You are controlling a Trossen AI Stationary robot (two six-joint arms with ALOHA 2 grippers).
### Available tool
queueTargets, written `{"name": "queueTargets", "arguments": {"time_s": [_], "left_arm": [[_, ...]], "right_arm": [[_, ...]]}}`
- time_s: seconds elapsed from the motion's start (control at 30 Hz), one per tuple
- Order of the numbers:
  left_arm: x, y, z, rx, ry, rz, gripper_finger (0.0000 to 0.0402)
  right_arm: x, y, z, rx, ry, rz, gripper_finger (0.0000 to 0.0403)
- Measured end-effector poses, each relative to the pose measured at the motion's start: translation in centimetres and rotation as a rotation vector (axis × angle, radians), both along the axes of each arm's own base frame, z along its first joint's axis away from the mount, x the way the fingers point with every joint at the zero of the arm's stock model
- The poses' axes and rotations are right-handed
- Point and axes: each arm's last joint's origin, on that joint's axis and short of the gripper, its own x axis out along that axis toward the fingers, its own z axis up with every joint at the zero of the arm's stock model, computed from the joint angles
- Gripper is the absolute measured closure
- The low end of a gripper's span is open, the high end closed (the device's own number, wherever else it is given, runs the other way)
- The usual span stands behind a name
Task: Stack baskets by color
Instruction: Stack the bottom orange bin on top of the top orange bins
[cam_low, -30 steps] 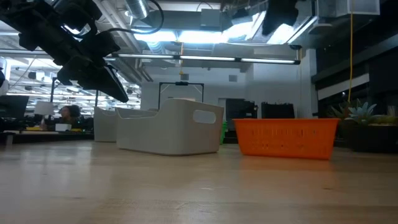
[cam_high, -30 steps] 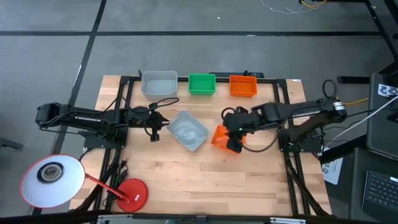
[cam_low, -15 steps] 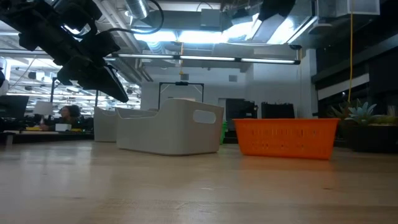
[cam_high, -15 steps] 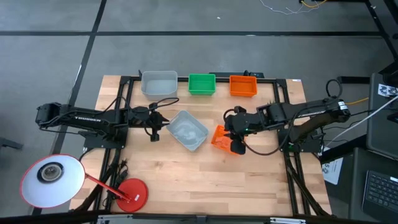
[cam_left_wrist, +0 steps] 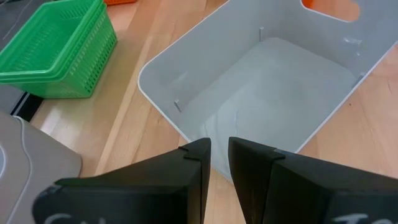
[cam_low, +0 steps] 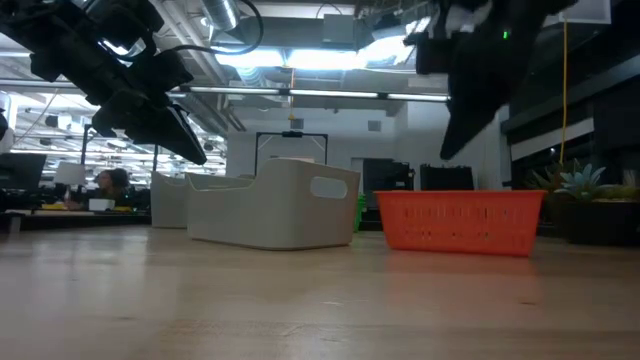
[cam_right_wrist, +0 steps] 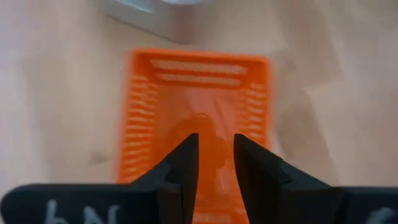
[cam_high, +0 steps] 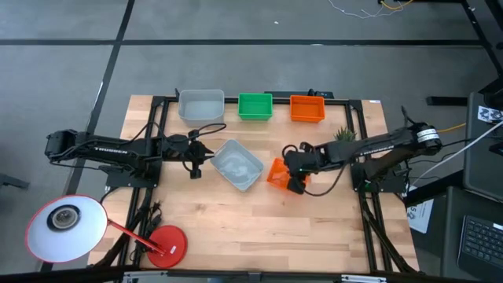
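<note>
Next, my right gripper grabs the loose orange basket by its long side's rim to stack it with the other orange baskets.
A loose orange basket stands on the table right of centre, also in the low view and the right wrist view. My right gripper hangs just above it, open, fingers pointing steeply down over its inside, clear of it. A loose grey basket stands at mid-table. My left gripper waits left of it, fingers a narrow gap apart, holding nothing. Grey, green and orange baskets line the far edge.
A small potted plant stands behind the right arm. A red disc and a white round lamp head sit at the near left corner. Bare wood stretches along the near side of the table.
My right gripper has come down toward the loose orange basket, mostly in the last half second, and has entered the low view from above. Its finger gap looks the same. The baskets have stayed where they were.
</note>
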Motion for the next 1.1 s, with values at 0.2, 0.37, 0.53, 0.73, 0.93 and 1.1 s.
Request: {"name": "queueTargets", "arguments": {"time_s": [0.2,0.37,0.53,0.73,0.93,1.1], "left_arm": [[0.0,0.0,0.0,0.001,0.0,0.0,0.0352],[0.0,0.0,0.0,0.005,0.0,-0.003,0.0352],[0.0,0.0,0.0,0.005,0.0,-0.003,0.0352],[0.0,0.0,0.0,0.006,0.0,-0.003,0.0352],[0.0,0.0,0.0,0.006,0.0,-0.003,0.0352],[0.0,0.0,0.0,0.006,0.0,-0.004,0.0352]], "right_arm": [[-0.7,-2.1,-1.6,-0.042,0.047,-0.083,0.0302],[-0.6,-2.7,-1.7,-0.032,0.05,-0.079,0.0302],[-0.1,-2.4,-1.5,0.016,0.007,-0.007,0.0302],[0.0,-2.5,-1.7,0.004,0.013,0.0,0.0302],[0.0,-2.6,-1.7,-0.052,0.016,0.007,0.0302],[0.0,-2.6,-1.7,-0.059,0.022,0.027,0.0302]]}}
